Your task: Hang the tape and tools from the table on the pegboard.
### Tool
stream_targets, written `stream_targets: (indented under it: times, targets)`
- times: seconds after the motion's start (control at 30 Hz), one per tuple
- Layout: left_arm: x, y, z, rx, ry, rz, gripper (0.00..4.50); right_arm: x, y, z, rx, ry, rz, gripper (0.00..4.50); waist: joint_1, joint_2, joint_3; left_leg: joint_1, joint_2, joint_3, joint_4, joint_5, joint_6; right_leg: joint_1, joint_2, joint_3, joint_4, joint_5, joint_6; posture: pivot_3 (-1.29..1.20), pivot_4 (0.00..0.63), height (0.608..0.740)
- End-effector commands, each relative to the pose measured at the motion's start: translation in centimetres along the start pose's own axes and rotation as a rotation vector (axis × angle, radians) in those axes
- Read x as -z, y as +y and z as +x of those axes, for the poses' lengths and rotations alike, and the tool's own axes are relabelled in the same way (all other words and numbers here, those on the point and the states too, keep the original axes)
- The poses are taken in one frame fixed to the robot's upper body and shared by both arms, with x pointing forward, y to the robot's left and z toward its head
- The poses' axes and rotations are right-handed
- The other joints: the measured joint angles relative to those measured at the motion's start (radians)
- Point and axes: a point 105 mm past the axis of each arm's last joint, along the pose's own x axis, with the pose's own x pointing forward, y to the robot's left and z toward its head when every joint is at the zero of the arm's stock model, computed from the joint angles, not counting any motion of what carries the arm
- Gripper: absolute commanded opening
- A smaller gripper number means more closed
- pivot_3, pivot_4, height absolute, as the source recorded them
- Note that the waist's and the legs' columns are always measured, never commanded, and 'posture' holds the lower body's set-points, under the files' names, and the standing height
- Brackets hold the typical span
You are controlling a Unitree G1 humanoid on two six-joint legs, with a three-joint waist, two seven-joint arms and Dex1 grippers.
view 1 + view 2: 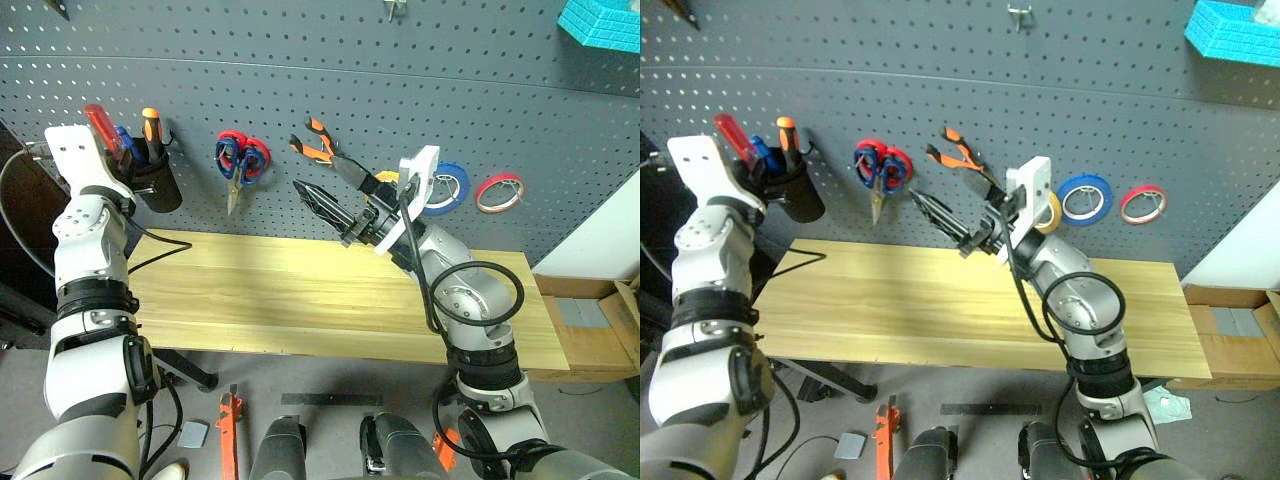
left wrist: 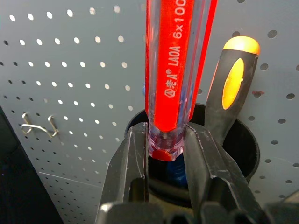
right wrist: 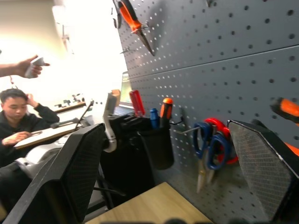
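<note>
I should open my left gripper now, because the lower end of the red screwdriver is over the opening of the black cup in the left wrist view.
My left gripper point(image 2: 166, 135) is shut on the slim red-handled screwdriver point(image 2: 175, 60), holding it upright at the mouth of a black cup point(image 1: 160, 186) on the dark grey pegboard point(image 1: 420, 90). My right gripper point(image 1: 340, 196) hangs open above the wood-grain table point(image 1: 280, 290), with nothing between its fingers. It is just below the orange-and-black pliers point(image 1: 322, 145), which hang on the board. The yellow tape point(image 1: 1051, 212) hangs partly hidden behind my right wrist. Dark blue-handled scissors point(image 3: 207, 140) hang in front of a red-handled pair.
An orange-and-black screwdriver point(image 2: 231, 88) stands in the cup. A blue roll point(image 1: 447, 187) and a thin red roll point(image 1: 499, 192) hang to the right of the tape. An empty wire hook point(image 2: 37, 127) sits beside the cup. A person point(image 3: 18, 116) sits far off to the left.
</note>
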Motion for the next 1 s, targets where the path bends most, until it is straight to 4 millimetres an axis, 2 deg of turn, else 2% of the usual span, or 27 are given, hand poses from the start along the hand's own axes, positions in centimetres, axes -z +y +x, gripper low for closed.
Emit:
stream_targets:
  times: [0.03,0.23,0.27,0.33,0.57,0.8,1.0]
  targets:
    - [-2.7,0.1,0.4,0.007,-0.077,0.030,0.73,-1.4,1.0,-0.1,-0.049,-0.048,-0.007,4.50,0.000,0.000,0.000,0.000,0.000,0.000,0.000,0.000,0.000,0.000,0.000,0.000,0.000,0.000,0.000,0.08,0.182,0.740]
    - [-3.2,0.2,0.5,0.005,-0.087,0.036,0.73,-1.3,0.8,0.0,-0.039,-0.041,-0.015,4.50,-0.001,0.000,0.000,0.000,0.000,0.000,0.000,0.000,0.000,0.000,0.000,0.000,0.000,0.000,0.000,0.08,0.180,0.740]
    - [-3.2,0.2,0.5,0.005,-0.088,0.040,1.45,-1.2,0.8,0.0,-0.038,-0.040,-0.016,4.50,-0.001,0.000,0.000,0.000,0.000,0.000,0.000,0.000,0.000,0.000,0.000,0.000,0.000,0.000,0.000,0.08,0.180,0.740]
    - [-3.3,0.3,0.5,0.005,-0.090,0.042,1.98,-1.2,0.7,0.0,-0.035,-0.038,-0.018,4.50,-0.001,0.000,0.000,0.000,0.000,0.000,0.000,0.000,0.000,-0.001,0.000,0.000,0.000,0.000,0.000,0.08,0.180,0.740]
    - [-3.8,0.7,0.4,-0.013,-0.108,0.049,4.37,-1.1,0.6,0.0,-0.028,-0.034,-0.021,4.50,-0.001,0.000,0.000,-0.001,0.000,0.000,0.000,0.000,0.000,-0.001,0.000,0.000,0.000,0.000,0.000,0.09,0.181,0.740]
    - [-4.5,1.0,0.1,-0.025,-0.131,0.053,4.45,-1.1,0.4,0.0,-0.027,-0.033,-0.026,4.50,-0.001,0.000,0.000,-0.001,0.000,0.000,0.000,0.000,0.000,-0.001,0.000,0.000,0.000,0.000,0.000,0.08,0.181,0.740]
    - [-5.2,0.5,-1.7,-0.010,-0.156,0.028,4.45,-1.4,0.5,-0.3,-0.032,-0.035,-0.033,4.50,-0.002,0.000,0.001,-0.001,0.001,0.000,0.000,0.000,0.000,-0.001,-0.001,0.001,-0.001,0.000,0.000,0.08,0.176,0.740]
